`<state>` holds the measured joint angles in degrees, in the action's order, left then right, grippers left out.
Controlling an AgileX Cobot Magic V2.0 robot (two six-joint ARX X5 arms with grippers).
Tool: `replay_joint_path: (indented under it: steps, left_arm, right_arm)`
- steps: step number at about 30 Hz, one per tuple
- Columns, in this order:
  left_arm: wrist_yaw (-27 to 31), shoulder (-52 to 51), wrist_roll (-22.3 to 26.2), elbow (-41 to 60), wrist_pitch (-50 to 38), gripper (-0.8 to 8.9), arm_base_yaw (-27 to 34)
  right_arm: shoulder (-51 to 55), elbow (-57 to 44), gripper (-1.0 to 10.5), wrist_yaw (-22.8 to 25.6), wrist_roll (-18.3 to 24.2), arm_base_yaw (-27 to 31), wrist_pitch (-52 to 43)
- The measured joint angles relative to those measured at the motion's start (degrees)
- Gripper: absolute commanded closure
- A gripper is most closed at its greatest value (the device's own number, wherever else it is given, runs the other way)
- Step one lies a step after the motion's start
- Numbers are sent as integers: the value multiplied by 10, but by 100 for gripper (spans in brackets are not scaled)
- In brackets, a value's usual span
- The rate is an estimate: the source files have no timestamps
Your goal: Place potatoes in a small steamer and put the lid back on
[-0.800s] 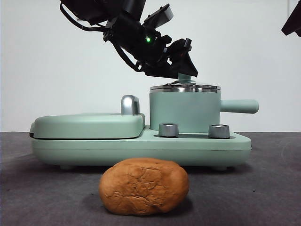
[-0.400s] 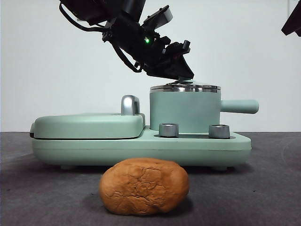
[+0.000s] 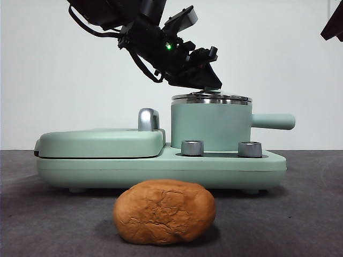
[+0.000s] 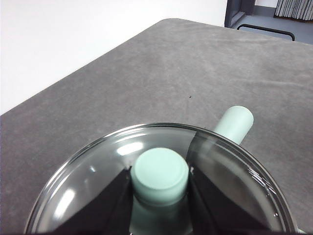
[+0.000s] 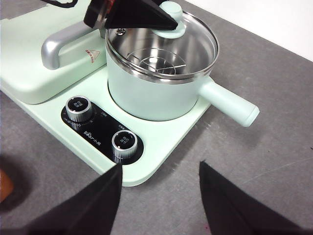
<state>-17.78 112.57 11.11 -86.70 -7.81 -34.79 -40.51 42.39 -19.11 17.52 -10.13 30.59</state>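
My right gripper will grab the potato by its long sides, across the narrower width, because its rounded ends are too far apart for the gripper's fingers.
The large orange-brown potato [image 3: 164, 211] lies on the dark table in front of the appliance. The mint-green steamer pot [image 3: 209, 126] stands on the base with its stubby handle [image 3: 273, 121] pointing right; it also shows in the right wrist view [image 5: 146, 98]. The glass lid [image 3: 211, 98] sits on the pot's rim. My left gripper [image 3: 206, 80] reaches down from the upper left and is shut on the lid's mint knob [image 4: 159, 175]. My right gripper [image 5: 159, 196] is open and empty, above the table in front of the base, and shows as a black tip [image 3: 333, 24] at the top right.
The flat mint griddle cover [image 3: 102, 142] with a chrome handle [image 3: 148, 119] lies left of the pot on the same base [image 3: 161, 168]. Two steel dials [image 3: 192, 148] [image 3: 249, 149] sit at the base's front. The steel steamer rack [image 5: 156, 61] shows through the lid.
My left gripper's jaws closed on the lid's knob, which stood bare between them a second ago. The potato, pot and right arm have not moved.
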Motion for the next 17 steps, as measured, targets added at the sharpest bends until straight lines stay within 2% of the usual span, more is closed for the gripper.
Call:
replay_joint_path:
  steps: [12,17]
  left_arm:
    - [0,1,-3,-106,58,798,0]
    - [0,-22,-38,-108,106,798,0]
  right_arm:
    - [0,0,698,0,0,0,0]
    - [0,0,698,0,0,0,0]
